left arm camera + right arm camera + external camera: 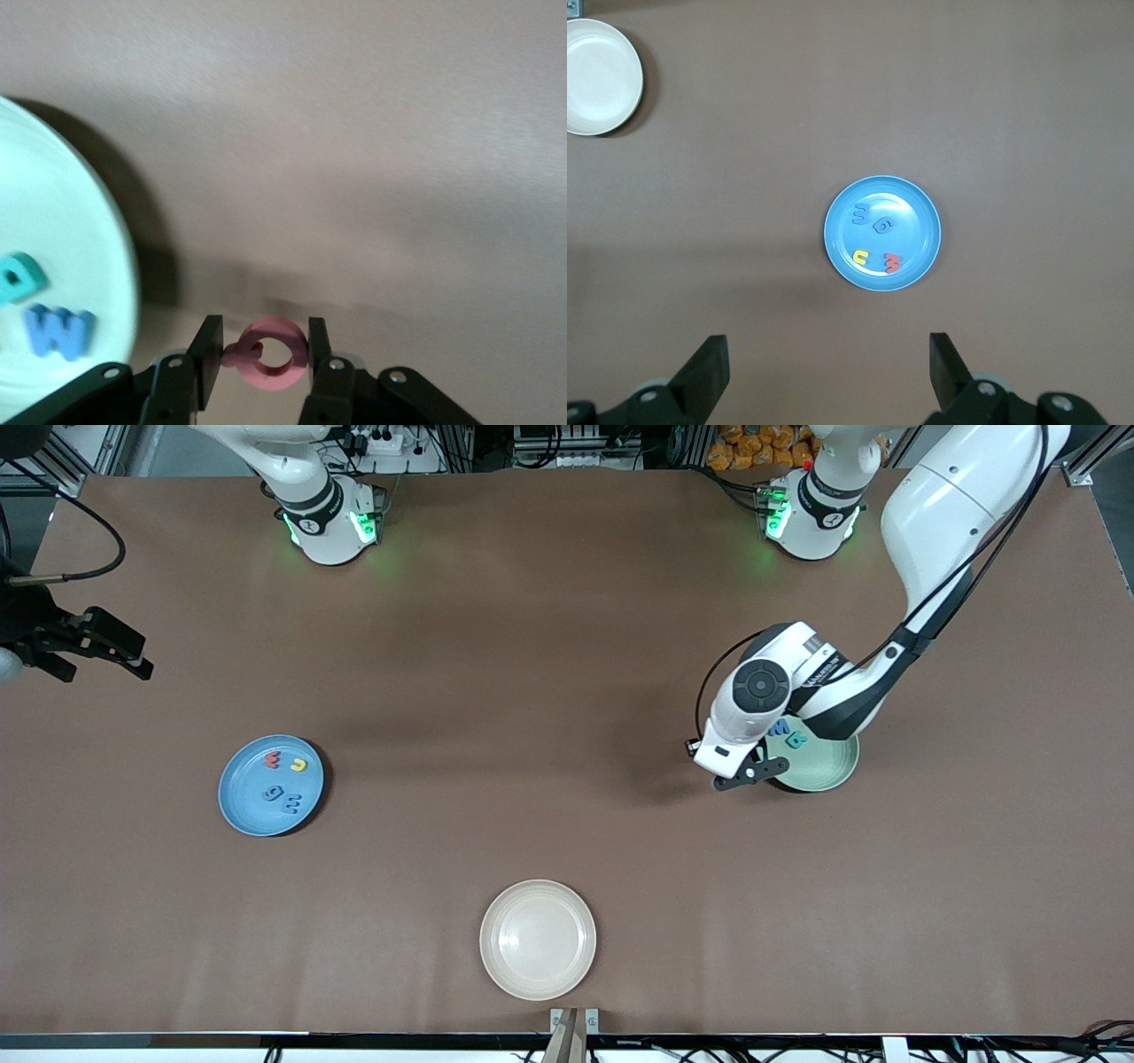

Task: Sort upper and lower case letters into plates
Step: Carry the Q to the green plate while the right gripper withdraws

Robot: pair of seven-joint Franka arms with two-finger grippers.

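Observation:
The red letter Q (298, 352) is hanging outside the mint green plate's rim (129, 266), so the Q would miss if I opened now. My left gripper should move the Q toward the plate.
My left gripper (753, 772) is shut on a red ring-shaped letter (270, 354), over the bare table just beside the rim of the mint green plate (833, 775). That plate (62, 221) holds a blue W (58, 329) and a teal letter (18, 276). The blue plate (232, 797) lies toward the right arm's end and carries a red letter (273, 760), a yellow one (299, 764) and two blue ones (282, 797). My right gripper (106, 666) waits open and empty, high over that end of the table, with the blue plate (833, 235) in its view.
A cream-white plate (538, 939) with nothing on it sits near the table's front edge, nearer to the front camera than both other plates. The left arm's forearm (921, 514) hangs over the table above the mint plate.

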